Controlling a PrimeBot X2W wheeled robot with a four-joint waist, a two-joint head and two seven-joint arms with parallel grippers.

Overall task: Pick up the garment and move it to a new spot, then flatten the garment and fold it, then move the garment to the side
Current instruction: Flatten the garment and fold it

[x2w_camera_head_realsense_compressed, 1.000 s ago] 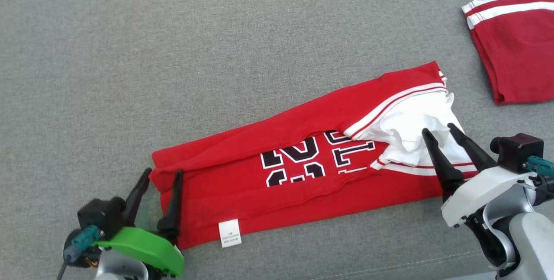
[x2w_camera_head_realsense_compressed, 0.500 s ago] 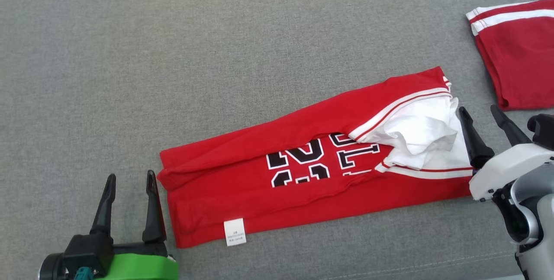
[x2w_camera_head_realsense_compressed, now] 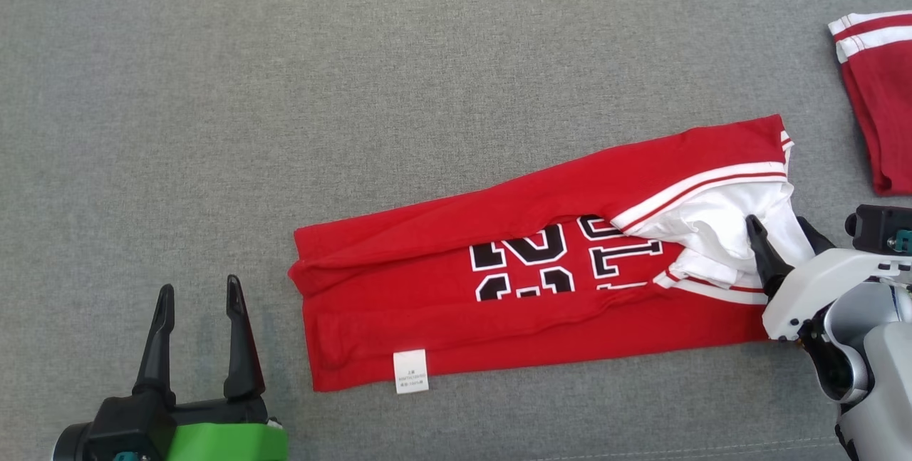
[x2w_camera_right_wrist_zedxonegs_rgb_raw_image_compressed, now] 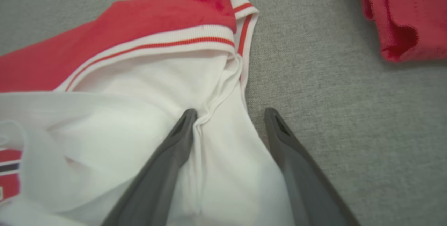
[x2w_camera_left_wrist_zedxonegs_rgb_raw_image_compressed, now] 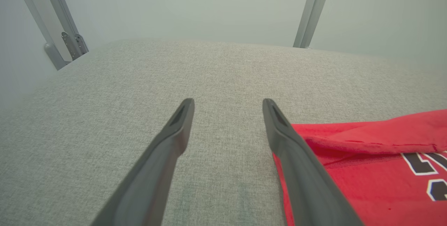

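I should grab the garment by its white bunched end (x2w_camera_head_realsense_compressed: 779, 226) with my right gripper next. Then I can fold the long garment over toward its plain red hem (x2w_camera_head_realsense_compressed: 309, 316).
The garment (x2w_camera_head_realsense_compressed: 541, 318) is a red jersey with black-and-white numbers and white trim, folded into a long strip slanting across the grey surface. Its white inner side (x2w_camera_head_realsense_compressed: 712, 219) is bunched up at the right end. My left gripper (x2w_camera_head_realsense_compressed: 199, 286) hovers open above bare surface just left of the garment's left end (x2w_camera_left_wrist_zedxonegs_rgb_raw_image_compressed: 366, 156), touching nothing. In the left wrist view, the left gripper (x2w_camera_left_wrist_zedxonegs_rgb_raw_image_compressed: 227, 102) has only grey cloth between its fingers. My right gripper (x2w_camera_head_realsense_compressed: 778, 222) is open over the white right end. In the right wrist view, the right gripper (x2w_camera_right_wrist_zedxonegs_rgb_raw_image_compressed: 230, 111) straddles a white fold (x2w_camera_right_wrist_zedxonegs_rgb_raw_image_compressed: 122, 114).
A second red garment (x2w_camera_head_realsense_compressed: 883, 105) with white stripes lies at the far right, and its edge (x2w_camera_right_wrist_zedxonegs_rgb_raw_image_compressed: 408, 16) is close to the right gripper. Two metal posts (x2w_camera_left_wrist_zedxonegs_rgb_raw_image_compressed: 312, 9) rise behind the surface's far edge. Bare grey cloth (x2w_camera_head_realsense_compressed: 356, 90) stretches behind and to the left.
Both grippers have opened wider. The left one has drawn back off the garment's left end and now stands beside it. The head camera has shifted, so the whole picture sits further right.
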